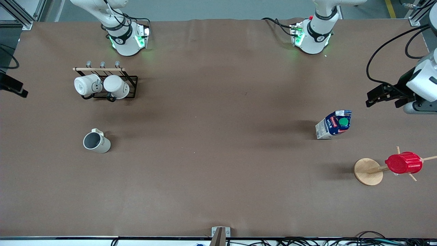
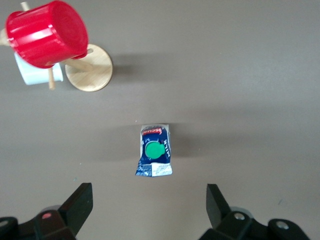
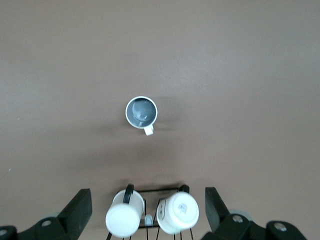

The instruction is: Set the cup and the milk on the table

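Note:
The robot's right gripper should next grab the off-white cup by its rim [image 1: 92, 140], so that it can put the cup on the tabletop beside the milk [image 1: 334, 124].
The cup [image 1: 96, 141], off-white with a dark grey inside, stands upright on the brown table [image 1: 218, 153] toward the right arm's end. It also shows in the right wrist view [image 3: 141, 112]. The milk [image 1: 334, 124], a blue-and-white carton with a green cap, stands on the table toward the left arm's end. It also shows in the left wrist view [image 2: 156, 150]. My left gripper [image 1: 384, 99] [image 2: 149, 207] is open and empty, raised at the table's edge, apart from the milk. My right gripper [image 3: 147, 210] is open and empty, high over the mug rack.
A black wire rack [image 1: 131, 87] with two white mugs [image 1: 87, 84] stands farther from the front camera than the cup. A red ribbed cup [image 1: 404, 163] hangs on a wooden peg stand [image 1: 368, 171], nearer to the front camera than the milk.

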Robot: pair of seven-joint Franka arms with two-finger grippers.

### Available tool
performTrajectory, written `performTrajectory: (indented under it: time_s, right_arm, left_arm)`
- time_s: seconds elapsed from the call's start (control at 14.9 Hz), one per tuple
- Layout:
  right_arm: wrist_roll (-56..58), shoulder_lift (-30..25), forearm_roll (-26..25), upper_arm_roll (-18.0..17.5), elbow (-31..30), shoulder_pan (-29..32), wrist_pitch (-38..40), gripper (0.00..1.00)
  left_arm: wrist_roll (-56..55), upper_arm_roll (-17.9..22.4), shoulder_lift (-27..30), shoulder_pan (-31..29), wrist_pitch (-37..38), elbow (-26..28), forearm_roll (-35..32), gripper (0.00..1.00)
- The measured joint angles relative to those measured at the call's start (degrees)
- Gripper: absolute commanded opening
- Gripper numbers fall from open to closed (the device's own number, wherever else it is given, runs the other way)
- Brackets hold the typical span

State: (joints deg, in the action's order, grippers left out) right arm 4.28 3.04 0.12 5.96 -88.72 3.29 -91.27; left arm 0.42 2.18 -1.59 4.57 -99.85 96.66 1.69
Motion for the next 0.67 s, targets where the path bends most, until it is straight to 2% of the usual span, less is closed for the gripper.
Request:
performTrajectory:
  time_s: [0.34, 0.67]
  right_arm:
    - [1.97, 6.83, 0.25, -0.15, -10.22, -0.18, -15.98, 1.0]
    - [7.64, 14.73, 0.25, -0.25, -18.78, -0.23, -32.76, 1.0]
  left_arm:
    - [-0.04, 0.67, -4.29, 0.06, -5.42, 2.46, 0.0, 1.0]
    - [-0.05, 0.81, -6.41, 0.13, -10.87, 8.26, 0.0, 1.0]
